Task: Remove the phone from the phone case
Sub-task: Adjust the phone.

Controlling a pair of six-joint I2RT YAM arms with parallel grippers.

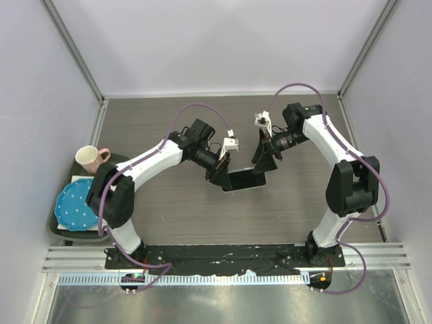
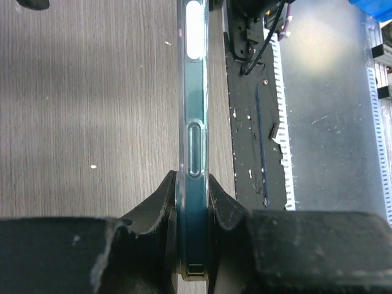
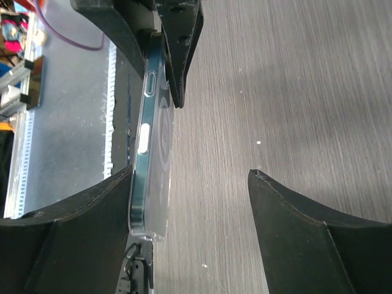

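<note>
The phone would come up in its clear case [image 3: 160, 177] if I lifted my left gripper now, because my left gripper is closed on one end [image 3: 157, 54] and my right gripper is open.
The phone [image 1: 244, 180], dark teal and inside a clear phone case [image 3: 160, 177], is held edge-on above the wooden table between the two arms. My left gripper [image 2: 193, 202] is shut on one end of it, one finger pressed on each flat side. The teal phone edge [image 2: 193, 79] and the clear case's button cover [image 2: 195, 150] run away from the jaws. My right gripper [image 3: 190, 174] stands open at the other end. Its left finger [image 3: 92, 214] lies against the phone's screen side, and its right finger [image 3: 306, 226] stands well away from the case back.
A cream mug [image 1: 89, 158] and a blue dotted plate [image 1: 74, 204] sit at the table's left edge. The black base rail [image 1: 223, 256] runs along the near edge. White walls enclose the table on three sides.
</note>
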